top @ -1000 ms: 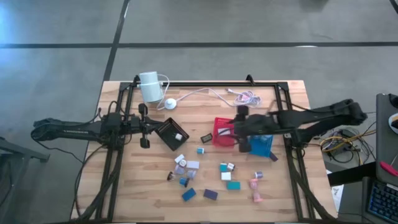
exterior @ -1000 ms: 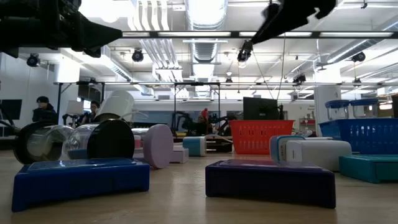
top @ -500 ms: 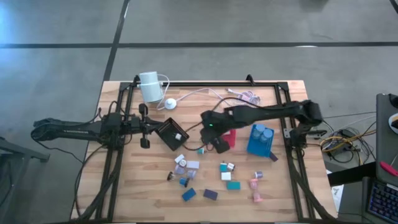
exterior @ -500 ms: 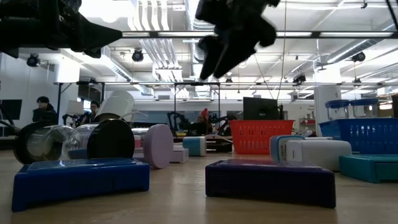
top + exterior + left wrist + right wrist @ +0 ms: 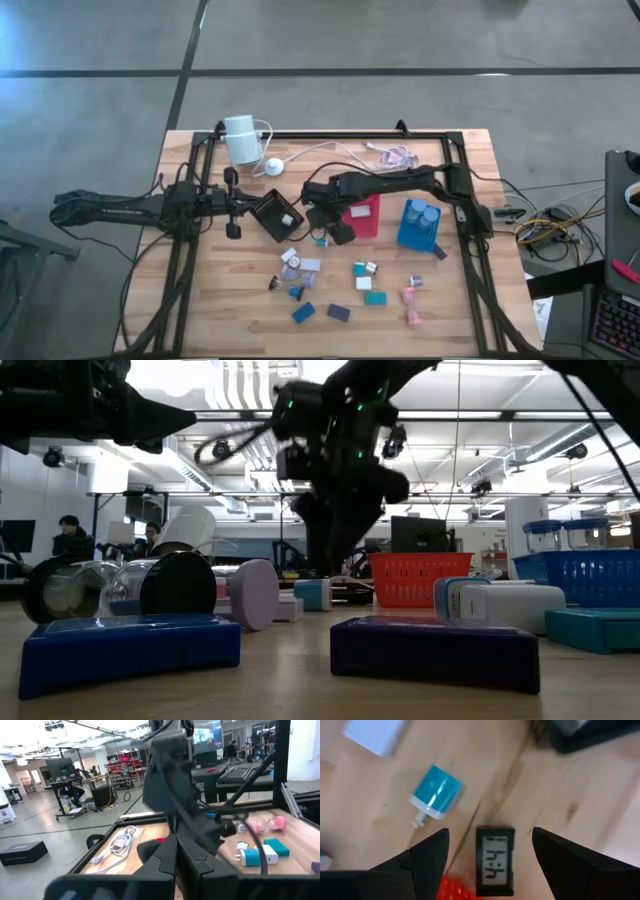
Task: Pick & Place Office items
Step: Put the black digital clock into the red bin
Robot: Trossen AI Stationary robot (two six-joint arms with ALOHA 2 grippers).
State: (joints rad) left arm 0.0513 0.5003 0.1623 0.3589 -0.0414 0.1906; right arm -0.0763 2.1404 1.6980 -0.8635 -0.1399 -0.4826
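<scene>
My right gripper's fingers stop above the small black display piece [image 5: 494, 861], so it is too early to close. My right gripper lowers first, then closes on the display piece.
The office items lie loose on the near half of the wooden table: a white block [image 5: 309, 265], a blue one [image 5: 304, 313], a purple one [image 5: 339, 313], a teal one [image 5: 375, 297] and pink pieces [image 5: 411, 300]. My right gripper [image 5: 328, 228] [image 5: 490, 855] points steeply down, open, over a small black display piece [image 5: 494, 861] that lies flat between its fingers, untouched. A teal plug piece [image 5: 436, 791] lies just beyond it. My left gripper [image 5: 245, 203] [image 5: 176, 847] waits level at the left, shut, beside the black tray [image 5: 277, 213].
The red tray [image 5: 362, 215] stands right beside my right gripper, with the blue tray [image 5: 420, 225] holding cylinders farther right. A white cylinder with its cable [image 5: 240, 138] and a pink-white cord [image 5: 398, 155] lie at the far edge. Black frame rails [image 5: 462, 215] border the table.
My right gripper has swept toward the table's left edge and down, from between the red and blue trays to just above the black display piece, tipping from a shallow slant to pointing steeply down. No item has moved.
</scene>
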